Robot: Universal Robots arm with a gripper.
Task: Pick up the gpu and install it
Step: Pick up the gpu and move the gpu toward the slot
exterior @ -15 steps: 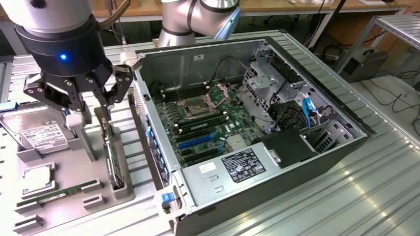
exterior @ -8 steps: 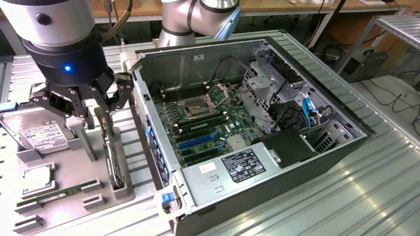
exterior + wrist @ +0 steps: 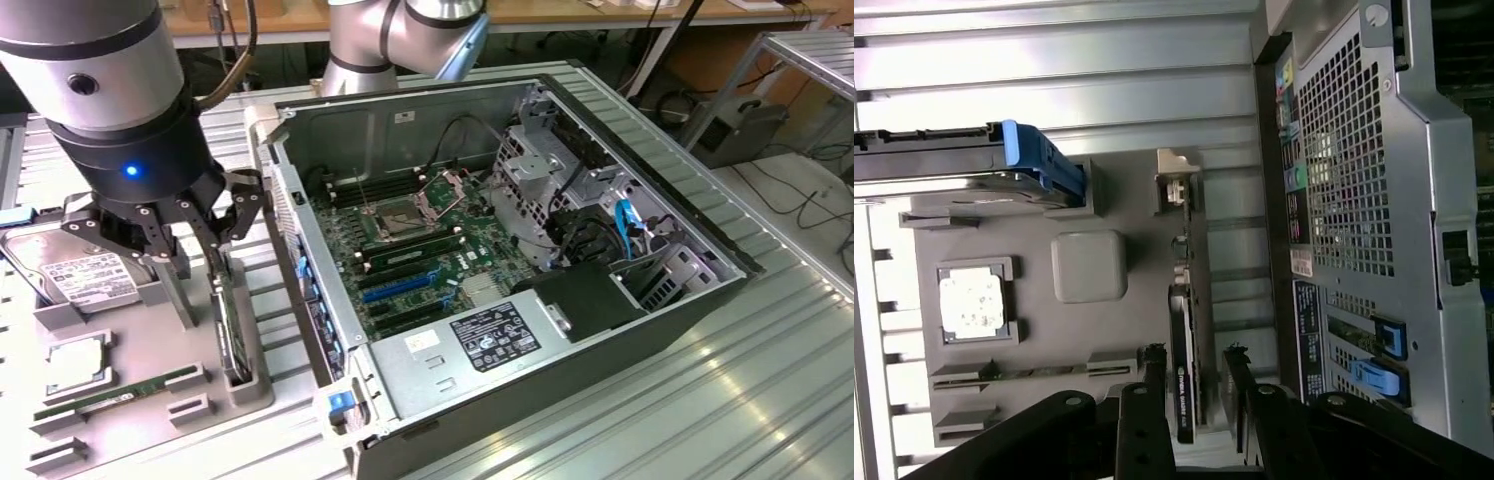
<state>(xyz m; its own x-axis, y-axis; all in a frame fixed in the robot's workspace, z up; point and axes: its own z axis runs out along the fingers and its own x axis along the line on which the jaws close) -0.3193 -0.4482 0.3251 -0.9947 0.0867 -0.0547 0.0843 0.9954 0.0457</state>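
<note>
The tray's slot (image 3: 248, 386) surrounds the GPU's lower edge, and both sides of the GPU stand above the slot at its upper edge (image 3: 224, 301). My gripper needs to grab the GPU there next.
The gpu (image 3: 231, 325) stands on its long edge in a slot of the grey holder tray (image 3: 140, 345), at the exterior view's left beside the open computer case (image 3: 561, 300). It is a thin dark card with a silver bracket at one end. My gripper (image 3: 220, 245) hangs just above it, open. In the wrist view the gpu (image 3: 1185, 350) runs between my two dark fingers (image 3: 1151, 400), with a gap on each side. My gripper (image 3: 1194, 385) straddles one end of the card without touching it.
The tray also holds a silver hard drive (image 3: 64, 268), a processor chip (image 3: 74, 365), a green memory stick (image 3: 120, 392) and a grey post (image 3: 1089, 265). The case's rear wall (image 3: 1354, 190) stands close beside the gpu. The motherboard (image 3: 414, 255) lies exposed inside the case.
</note>
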